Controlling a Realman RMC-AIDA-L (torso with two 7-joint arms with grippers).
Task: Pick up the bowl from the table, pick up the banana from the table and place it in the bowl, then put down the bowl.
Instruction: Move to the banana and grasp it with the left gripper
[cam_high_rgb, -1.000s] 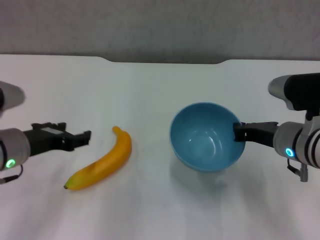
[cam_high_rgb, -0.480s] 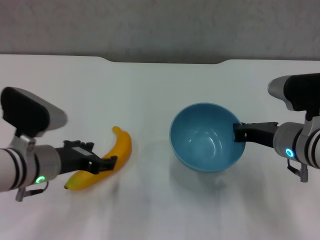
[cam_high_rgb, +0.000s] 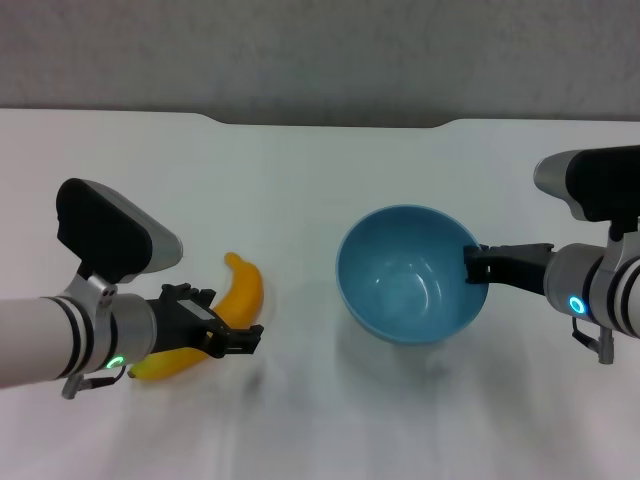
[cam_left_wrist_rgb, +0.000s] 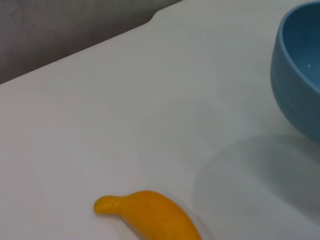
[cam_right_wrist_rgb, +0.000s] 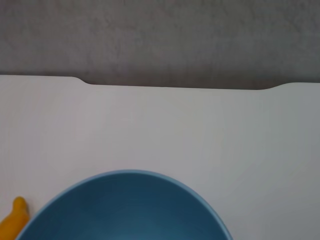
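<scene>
I need to move my left gripper about 4 cm to the left, away from the bowl, before I close it on the banana. Its fingers are not yet in place around the banana's curved body (cam_high_rgb: 240, 300) (cam_left_wrist_rgb: 160, 215) and would miss that body if they closed now.
The light-blue bowl (cam_high_rgb: 405, 290) hangs a little above the white table (cam_high_rgb: 300, 170), with its shadow below it. My right gripper (cam_high_rgb: 473, 266) is shut on the bowl's right rim. The yellow-orange banana (cam_high_rgb: 246, 288) lies left of the bowl, stem tip pointing away from me. My left gripper (cam_high_rgb: 232, 322) is open and sits over the banana's middle, hiding part of it. The banana's stem end (cam_left_wrist_rgb: 145, 212) and the bowl's side (cam_left_wrist_rgb: 297, 75) show in the left wrist view. The right wrist view shows the bowl's rim (cam_right_wrist_rgb: 125, 207) and the banana's tip (cam_right_wrist_rgb: 14, 215).
The table's far edge has a shallow notch (cam_high_rgb: 330, 123) with a grey wall behind it. Bare white tabletop lies between the banana and the bowl, and in front of both.
My left arm has swung in from the left and come down over the banana's middle. The right gripper and the bowl have hardly moved.
</scene>
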